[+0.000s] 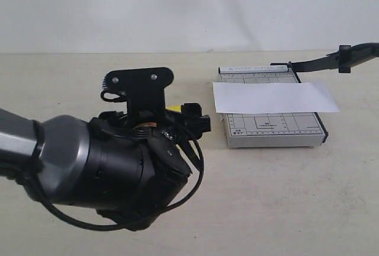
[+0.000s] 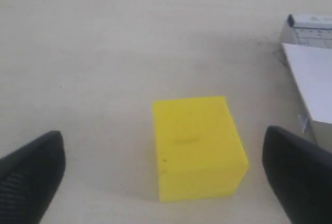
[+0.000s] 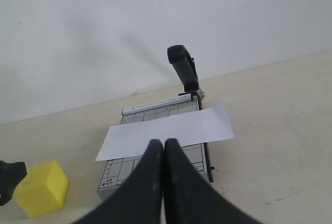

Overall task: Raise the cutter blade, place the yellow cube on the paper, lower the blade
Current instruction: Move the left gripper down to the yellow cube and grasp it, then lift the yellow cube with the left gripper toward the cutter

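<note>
The yellow cube [image 1: 173, 109] needs to go on the paper [image 1: 275, 97] of the cutter. My left gripper will pick the cube up by its sides next.
The yellow cube [image 2: 197, 149] rests on the table between the two fingers of my left gripper [image 2: 163, 154], which is open, with gaps on both sides of the cube. From the exterior view only a sliver of the cube [image 1: 173, 109] shows behind the left gripper [image 1: 192, 121]. The white paper [image 1: 275, 97] lies across the grey cutter board [image 1: 269, 130]. The cutter blade [image 1: 328, 60] is raised, its handle [image 3: 182, 66] up in the air. My right gripper [image 3: 164, 149] is shut on nothing, hovering short of the board [image 3: 116, 169] and paper [image 3: 166, 130].
The left arm's bulky wrist [image 1: 106, 167] fills the lower left of the exterior view. A pale wall [image 3: 155, 16] stands behind the beige table [image 1: 284, 197]. The paper's edge [image 2: 314, 79] lies to one side of the cube, past one left finger.
</note>
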`<state>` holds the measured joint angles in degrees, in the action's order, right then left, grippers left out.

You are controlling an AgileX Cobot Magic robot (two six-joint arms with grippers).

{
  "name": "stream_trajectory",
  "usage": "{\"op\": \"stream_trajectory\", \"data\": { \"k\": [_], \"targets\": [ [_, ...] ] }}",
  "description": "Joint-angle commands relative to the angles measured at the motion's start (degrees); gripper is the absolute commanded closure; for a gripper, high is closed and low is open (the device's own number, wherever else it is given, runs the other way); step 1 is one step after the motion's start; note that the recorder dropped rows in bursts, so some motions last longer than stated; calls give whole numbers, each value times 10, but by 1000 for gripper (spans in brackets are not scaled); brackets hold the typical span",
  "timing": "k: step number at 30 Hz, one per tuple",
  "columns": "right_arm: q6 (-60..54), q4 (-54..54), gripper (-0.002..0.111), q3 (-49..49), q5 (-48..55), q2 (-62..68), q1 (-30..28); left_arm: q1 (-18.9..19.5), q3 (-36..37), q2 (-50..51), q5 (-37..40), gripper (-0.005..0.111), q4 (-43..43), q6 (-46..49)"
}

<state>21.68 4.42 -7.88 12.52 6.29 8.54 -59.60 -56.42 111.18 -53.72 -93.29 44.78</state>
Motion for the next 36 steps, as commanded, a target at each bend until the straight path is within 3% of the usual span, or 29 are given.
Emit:
{"op": "stream_trajectory", "data": {
  "k": [1, 6, 10, 16, 36],
  "targets": [
    [3, 3, 109, -4, -3, -4, 0, 40, 3, 19, 60, 1, -7, -42],
    [3, 3, 109, -4, -3, -4, 0, 100, -1, 35, 164, 1, 28, -40],
    [3, 3, 109, -4, -4, -4, 0, 120, -23, 44, 186, 1, 54, -23],
    [3, 3, 109, -4, -5, -4, 0, 120, -67, 55, 186, 1, 108, -19],
    [3, 3, 109, -4, -5, -4, 0, 120, -171, 142, 159, 1, 56, 54]
  ]
}}
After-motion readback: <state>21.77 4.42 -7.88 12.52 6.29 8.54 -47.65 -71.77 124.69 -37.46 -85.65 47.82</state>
